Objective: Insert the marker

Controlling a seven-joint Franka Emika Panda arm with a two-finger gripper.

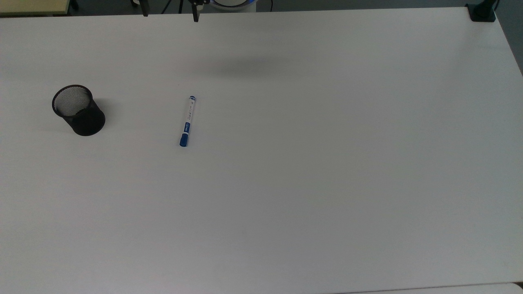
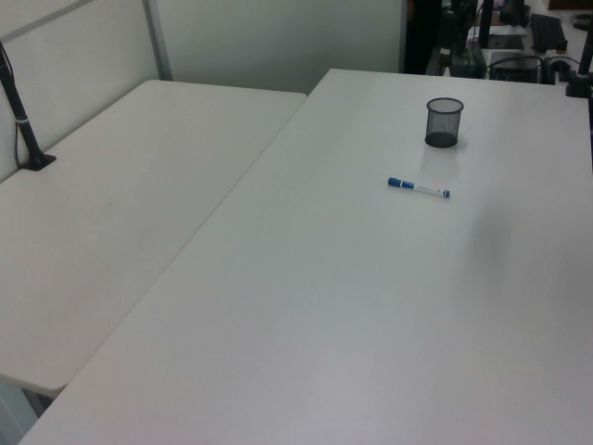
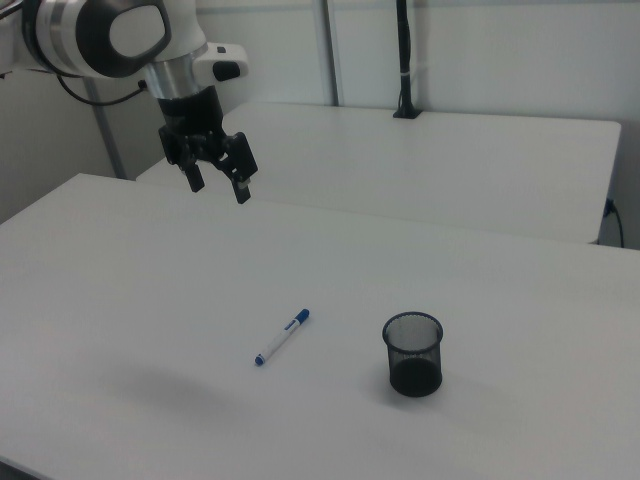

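Note:
Next, my gripper picks up the marker by its blue cap end (image 2: 400, 184) to insert the marker into the black mesh cup (image 2: 444, 122).
The marker (image 1: 187, 121) lies flat on the white table (image 1: 327, 171), its blue cap toward the top view's bottom. It also shows as a white pen with blue ends, the marker (image 2: 419, 188) (image 3: 281, 337). A black mesh cup (image 1: 77, 110) (image 2: 444, 122) (image 3: 413, 354) stands upright and apart from it, on the top view's left. My gripper (image 3: 219, 190) hangs open and empty high above the table, well to the right view's upper left of the marker. Its two dark fingertips (image 1: 196, 16) poke in at the top view's upper edge.
A second white table (image 2: 120, 204) (image 3: 450, 160) adjoins this one. A black clamped post (image 2: 23, 120) (image 3: 403, 60) stands on that table, and another black clamp (image 1: 482, 12) sits at the top view's upper right corner. Wide bare tabletop surrounds the marker and cup.

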